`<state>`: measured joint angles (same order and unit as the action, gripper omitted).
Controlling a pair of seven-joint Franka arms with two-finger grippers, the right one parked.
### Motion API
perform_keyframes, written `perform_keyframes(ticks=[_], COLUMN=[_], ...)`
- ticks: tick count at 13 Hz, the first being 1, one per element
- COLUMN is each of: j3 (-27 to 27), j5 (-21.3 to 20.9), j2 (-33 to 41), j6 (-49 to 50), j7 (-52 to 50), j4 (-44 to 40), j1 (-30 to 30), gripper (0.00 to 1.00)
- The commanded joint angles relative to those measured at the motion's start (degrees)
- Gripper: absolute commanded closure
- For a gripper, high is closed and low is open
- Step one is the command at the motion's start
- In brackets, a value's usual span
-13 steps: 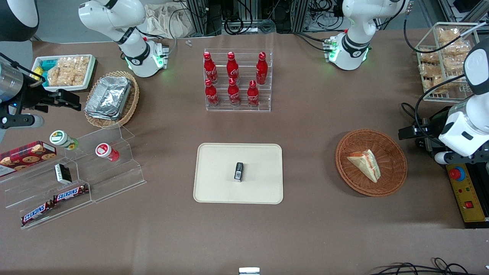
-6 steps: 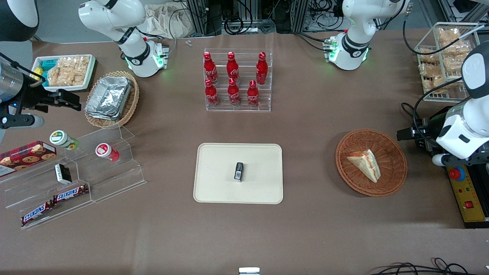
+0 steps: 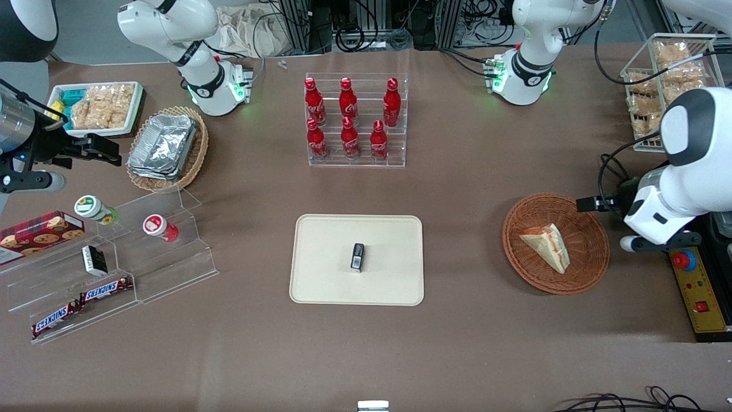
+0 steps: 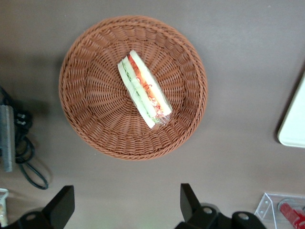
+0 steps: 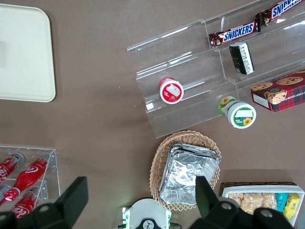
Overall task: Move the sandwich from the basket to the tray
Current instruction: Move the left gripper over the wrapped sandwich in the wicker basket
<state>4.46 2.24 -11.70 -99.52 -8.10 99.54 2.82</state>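
Note:
My gripper grabs the sandwich by its thick end (image 3: 535,236) next. Then it moves the sandwich from the basket onto the tray (image 3: 320,274).
The sandwich (image 3: 546,247), a pale bread wedge with red and green filling, lies in the round reddish-brown wicker basket (image 3: 595,269). In the left wrist view the sandwich (image 4: 144,90) rests near the middle of the basket (image 4: 76,109). My gripper (image 3: 595,203) hovers above the basket's rim on the side toward the working arm's end of the table. Its fingers (image 4: 190,202) stand wide apart with nothing between them, so the gripper (image 4: 125,205) is open. The cream tray (image 3: 320,274) lies mid-table, toward the parked arm's end from the basket.
A small black object (image 3: 357,256) sits on the tray. A yellow control box with a red button (image 3: 700,286) and cables (image 4: 19,148) lie beside the basket. A rack of red bottles (image 3: 355,123) stands farther from the front camera than the tray.
The left arm has moved the gripper sideways toward the basket. The sandwich and basket have not moved.

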Motion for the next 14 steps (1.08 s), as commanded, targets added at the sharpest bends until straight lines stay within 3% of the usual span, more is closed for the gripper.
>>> perform_keyframes(ticks=[1,9,14], j3=[0.4,0.4,0.5], j5=[0.7,0.6,0.5], j2=[3.0,-1.9,-2.8], j6=[-5.8,-25.5,-35.8], j7=[-2.9,-29.1,-33.6], j4=[8.2,13.0,18.7], j1=[0.0,-0.4,-0.5], gripper=[0.01,0.01,0.01])
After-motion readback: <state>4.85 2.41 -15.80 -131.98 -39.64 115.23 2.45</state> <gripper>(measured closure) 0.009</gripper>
